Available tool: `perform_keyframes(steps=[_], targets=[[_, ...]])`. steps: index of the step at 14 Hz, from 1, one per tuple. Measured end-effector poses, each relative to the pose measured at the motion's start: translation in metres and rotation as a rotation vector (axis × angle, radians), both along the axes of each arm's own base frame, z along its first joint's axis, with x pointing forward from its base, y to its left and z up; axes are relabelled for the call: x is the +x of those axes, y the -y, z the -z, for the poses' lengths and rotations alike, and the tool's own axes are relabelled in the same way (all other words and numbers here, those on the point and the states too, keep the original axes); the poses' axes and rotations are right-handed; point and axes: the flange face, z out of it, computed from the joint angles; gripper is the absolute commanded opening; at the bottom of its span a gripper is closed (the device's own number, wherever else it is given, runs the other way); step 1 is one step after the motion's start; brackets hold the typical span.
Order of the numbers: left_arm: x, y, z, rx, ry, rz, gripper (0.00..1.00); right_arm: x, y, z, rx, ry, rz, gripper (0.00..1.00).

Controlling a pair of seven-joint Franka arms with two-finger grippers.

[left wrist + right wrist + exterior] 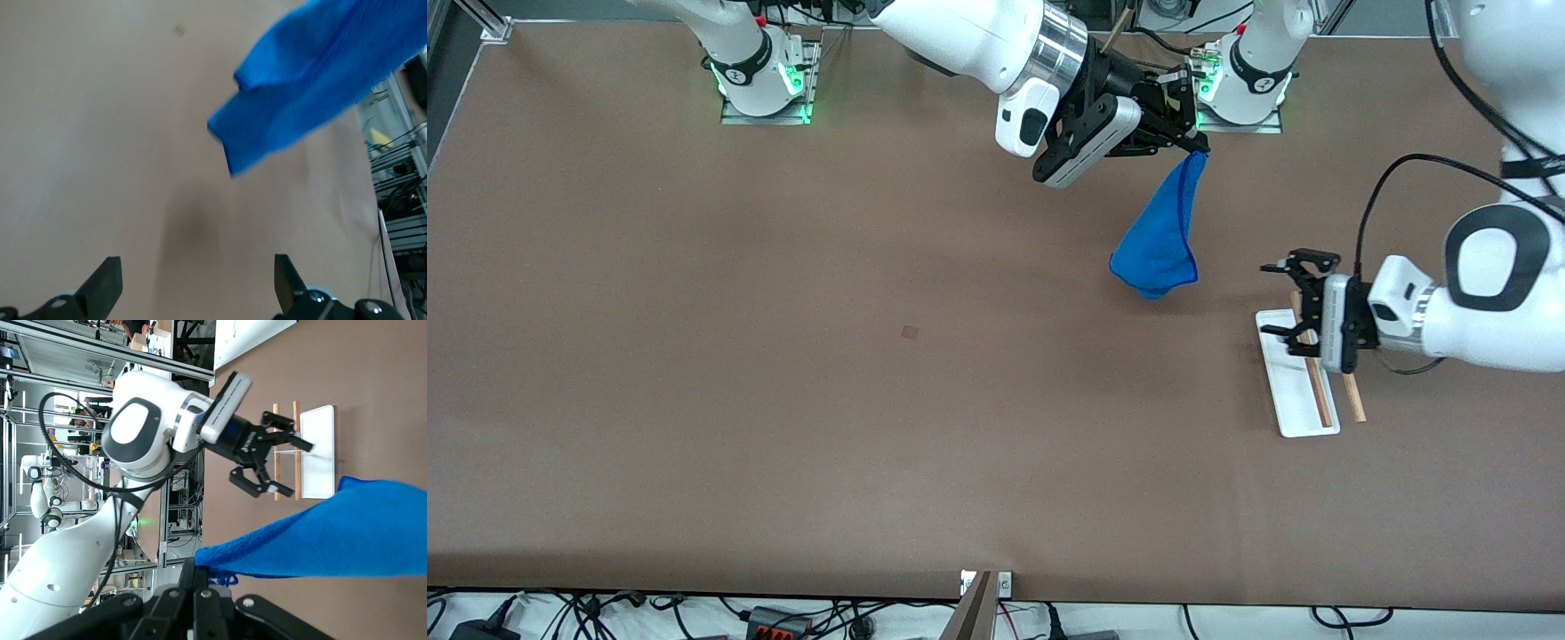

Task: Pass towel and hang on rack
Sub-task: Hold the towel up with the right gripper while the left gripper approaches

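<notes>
My left gripper is going to grab the blue towel next by its loose hanging end [1149,276], so that it can hang the towel on the rack [1303,373].
My right gripper [1197,146] is shut on a corner of the bright blue towel [1160,240], which hangs down from it above the table near the left arm's base. The towel also shows in the right wrist view [333,537] and in the left wrist view [313,80]. The rack [1303,373], a white tray with two wooden rods, stands toward the left arm's end of the table. It also shows in the right wrist view [313,450]. My left gripper [1282,298] is open and empty, over the rack's end nearest the robot bases, beside the hanging towel.
The brown table [783,356] has a small dark mark [910,332] near its middle. Cables and power strips [774,622] lie along the edge nearest the front camera. The arm bases [765,80] stand along the opposite edge.
</notes>
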Motion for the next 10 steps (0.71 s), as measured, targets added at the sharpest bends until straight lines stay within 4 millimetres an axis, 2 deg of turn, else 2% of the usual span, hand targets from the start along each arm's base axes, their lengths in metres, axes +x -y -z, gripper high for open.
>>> perform_keyframes(steps=[2,5,10], targets=[[0.001,0.024,0.011,-0.075,0.033,0.038,1.0,0.0,0.0,0.0,0.0,0.0,0.0,0.0],[-0.005,0.045,0.027,-0.155,0.068,0.065,1.0,0.0,0.0,0.0,0.0,0.0,0.0,0.0],[-0.032,0.055,0.075,-0.345,0.132,0.069,1.0,0.0,0.0,0.0,0.0,0.0,0.0,0.0]])
